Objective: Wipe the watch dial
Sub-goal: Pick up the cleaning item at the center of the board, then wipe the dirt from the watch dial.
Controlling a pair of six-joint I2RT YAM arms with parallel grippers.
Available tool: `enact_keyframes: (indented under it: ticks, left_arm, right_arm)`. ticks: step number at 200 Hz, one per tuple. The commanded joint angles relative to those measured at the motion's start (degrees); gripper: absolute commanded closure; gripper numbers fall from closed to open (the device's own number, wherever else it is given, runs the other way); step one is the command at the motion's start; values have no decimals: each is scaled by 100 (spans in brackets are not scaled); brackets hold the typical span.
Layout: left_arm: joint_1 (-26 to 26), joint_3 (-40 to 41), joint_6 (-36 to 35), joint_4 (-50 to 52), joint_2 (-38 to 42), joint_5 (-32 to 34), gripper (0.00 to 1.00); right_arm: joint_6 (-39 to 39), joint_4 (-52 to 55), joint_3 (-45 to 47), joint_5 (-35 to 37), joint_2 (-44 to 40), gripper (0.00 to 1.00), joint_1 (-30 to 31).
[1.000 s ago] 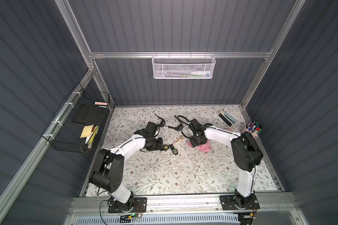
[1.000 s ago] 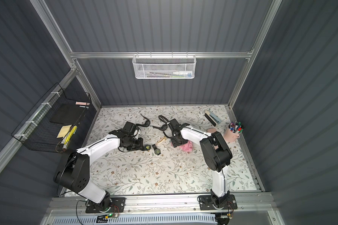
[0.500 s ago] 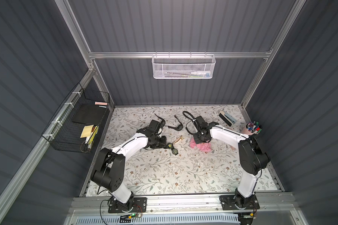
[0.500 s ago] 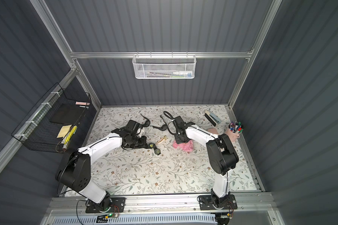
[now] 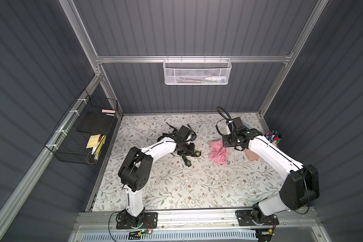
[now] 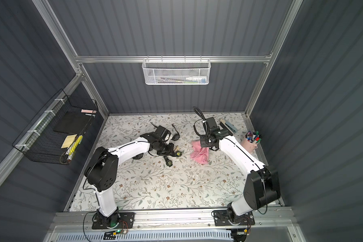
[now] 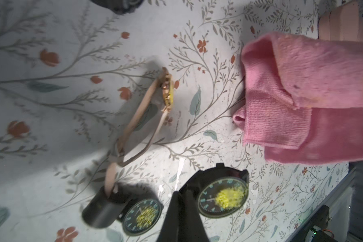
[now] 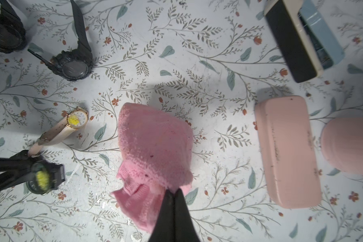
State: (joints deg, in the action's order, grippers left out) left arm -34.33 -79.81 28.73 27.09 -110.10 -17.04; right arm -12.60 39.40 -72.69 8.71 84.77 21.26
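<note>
Floral tabletop still separates the pink cloth from the black watch's smeared dial, so my right gripper should stay closed and lower about 12 cm first, before it lets go of the cloth.
My left gripper [image 7: 181, 196] is shut on the strap of a black watch [image 7: 222, 196], whose dial carries a yellow smear. In both top views that watch [image 5: 197, 154] [image 6: 178, 154] sits at the left gripper's [image 5: 193, 152] tip, mid-table. A second black watch [image 7: 142, 216] [image 5: 188, 162] with a smeared dial lies beside it. My right gripper [image 8: 174, 191] is shut on a corner of the pink cloth [image 8: 155, 142], which hangs from it to the right of the watches [image 5: 218, 152]. A pink-strapped watch [image 8: 76, 119] with a yellow-smeared dial lies between them.
Two more black watches [image 8: 73, 67] [image 8: 5, 35] lie toward the back. A pink case [image 8: 287, 150], a pink pen cup [image 5: 272, 137] and a black-and-blue stapler [image 8: 302, 37] stand at the right. Wire baskets hang on the left wall [image 5: 82, 134] and back wall [image 5: 197, 72].
The right gripper has closed on the pink cloth and drawn it up and to the right. The left arm has shifted right with the black watch.
</note>
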Motion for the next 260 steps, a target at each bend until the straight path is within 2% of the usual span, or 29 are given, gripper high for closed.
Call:
enact_keyframes:
  ticks: [1,34,64,90,123,156,212,231,260]
  left_arm:
    - [-117,-317,155,44,-238,-86,100]
    - [-201,-632,218,32,-533,-143,100]
    - [-295,-867,251,42,-707,-177,100]
    - [-346,-929,266,48,-848,-230,100]
    - [-390,-958,294,128,-982,-256,100]
    - [-424,-1039,264,303,-1085,-218,100]
    - [-464,-1069,369,332,-1178,-234,100]
    - [-483,-1105,410,323,-1197,-230,100]
    - [-512,-1151,445,341,-1246,-231,100]
  right_arm:
    - [260,193,-420,418,-560,100,-126]
    - [695,-276,-582,373,-1171,100,-279]
    - [1050,-199,-878,370,-1244,100,-372]
    - [953,-210,-661,-582,-1085,99,-385]
    - [327,-717,318,-2116,-997,98,-363]
    - [-110,-1571,1202,-2935,-989,97,-78]
    - [-758,-2355,1854,-3263,-548,96,385]
    - [-810,-2575,1950,-3452,-212,96,432]
    - [-937,-2667,1899,-3361,397,97,432]
